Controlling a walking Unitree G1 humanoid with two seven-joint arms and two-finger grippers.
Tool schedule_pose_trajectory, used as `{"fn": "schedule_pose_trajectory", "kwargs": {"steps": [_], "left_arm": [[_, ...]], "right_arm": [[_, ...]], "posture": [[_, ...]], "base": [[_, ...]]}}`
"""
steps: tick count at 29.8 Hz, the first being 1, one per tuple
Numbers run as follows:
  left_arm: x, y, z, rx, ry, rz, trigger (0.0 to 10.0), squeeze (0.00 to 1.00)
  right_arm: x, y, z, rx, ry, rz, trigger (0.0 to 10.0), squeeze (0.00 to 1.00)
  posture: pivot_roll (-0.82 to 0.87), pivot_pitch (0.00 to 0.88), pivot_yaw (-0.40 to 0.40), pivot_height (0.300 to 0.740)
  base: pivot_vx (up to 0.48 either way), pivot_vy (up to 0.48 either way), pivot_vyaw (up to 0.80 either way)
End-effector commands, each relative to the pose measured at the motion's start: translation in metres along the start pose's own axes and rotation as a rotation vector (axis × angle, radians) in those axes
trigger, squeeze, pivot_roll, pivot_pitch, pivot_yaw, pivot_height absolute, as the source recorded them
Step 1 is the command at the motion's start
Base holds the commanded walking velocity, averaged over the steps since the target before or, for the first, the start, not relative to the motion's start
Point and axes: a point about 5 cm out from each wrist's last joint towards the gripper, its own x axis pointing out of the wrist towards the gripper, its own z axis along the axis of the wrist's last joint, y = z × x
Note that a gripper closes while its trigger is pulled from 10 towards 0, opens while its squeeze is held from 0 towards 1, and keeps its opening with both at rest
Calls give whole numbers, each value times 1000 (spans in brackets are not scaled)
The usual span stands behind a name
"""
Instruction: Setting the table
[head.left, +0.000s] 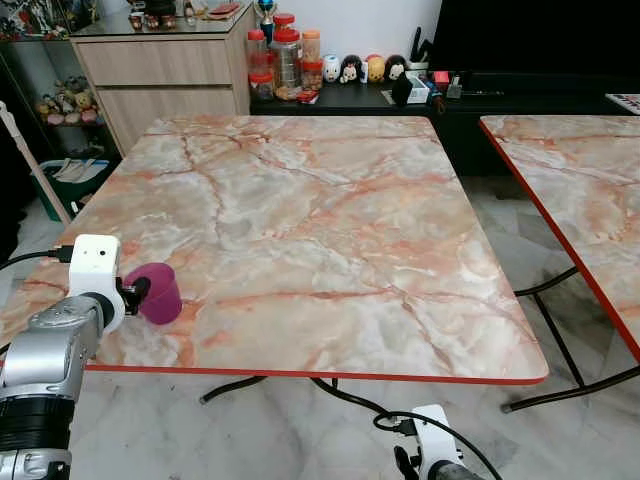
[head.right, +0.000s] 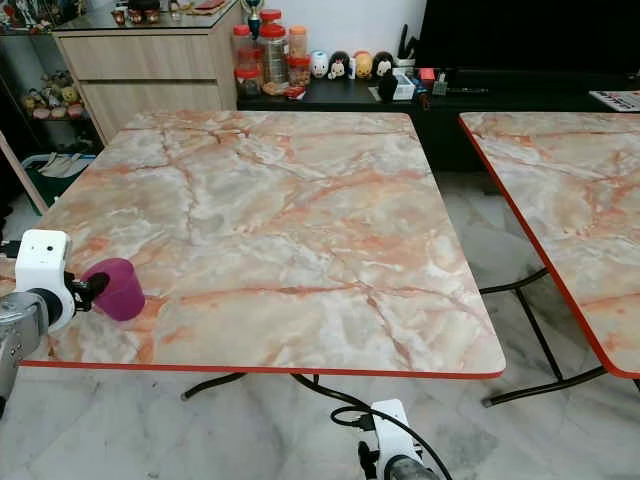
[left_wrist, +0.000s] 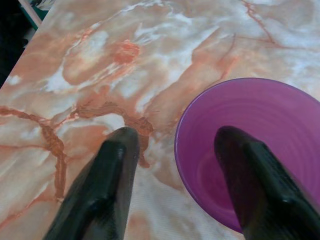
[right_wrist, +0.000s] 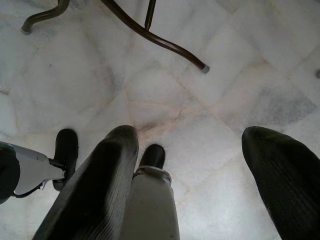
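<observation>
Next, my left gripper grips the cup by its thin rim, since the purple cup's opening (head.left: 150, 276) spans wider than the gap between my open fingers.
A purple cup (head.left: 158, 293) stands upright on the marble table (head.left: 330, 210), close to its front left corner. My left gripper (left_wrist: 174, 132) is open at the cup's rim. One black finger (left_wrist: 250, 175) reaches inside the cup (left_wrist: 280, 115). The other finger (left_wrist: 107, 175) stays outside over the tabletop, a gap away from the cup's wall. My right arm (head.left: 435, 450) hangs low below the table's front edge, and its gripper (right_wrist: 190, 132) is open above the tiled floor.
A second marble table (head.left: 580, 170) stands to the right across a narrow gap. Behind the tables are a wooden cabinet (head.left: 160, 70), jars (head.left: 285, 60) and a dark low unit with small figures (head.left: 365, 68). The table's dark legs (right_wrist: 150, 32) curve over the floor.
</observation>
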Motion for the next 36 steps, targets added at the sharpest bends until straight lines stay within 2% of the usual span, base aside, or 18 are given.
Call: {"fn": "schedule_pose_trajectory", "kwargs": {"steps": [1, 15, 26, 28, 29, 32, 36], "left_arm": [[1, 4, -3, 8, 16, 22, 0, 0], [0, 4, -4, 18, 19, 7, 0, 0], [0, 5, 1, -5, -25, 34, 0, 0], [-2, 12, 14, -86, -149, 90, 0, 0], [-3, 15, 17, -109, -176, 109, 0, 0], [-7, 24, 21, -140, -214, 154, 0, 0], [-9, 28, 23, -162, -241, 172, 0, 0]], "right_arm": [[0, -1, 4, 11, -5, 4, 10000, 0], [0, 1, 3, 15, -3, 13, 10000, 0], [0, 1, 3, 20, -2, 15, 10000, 0], [1, 1, 4, 19, -5, 16, 10000, 0], [1, 1, 4, 18, -5, 16, 10000, 0], [1, 0, 4, 17, -4, 17, 10000, 0], [0, 1, 3, 15, -2, 18, 10000, 0]], "posture": [[51, 0, -9, 732], [53, 0, -6, 732], [52, 0, -8, 732], [53, 0, -12, 732], [55, 0, -13, 732], [57, 0, -14, 732], [58, 0, -16, 732]], "base": [[0, 0, 0], [0, 0, 0], [0, 0, 0], [0, 0, 0], [0, 0, 0], [0, 0, 0], [0, 0, 0]]}}
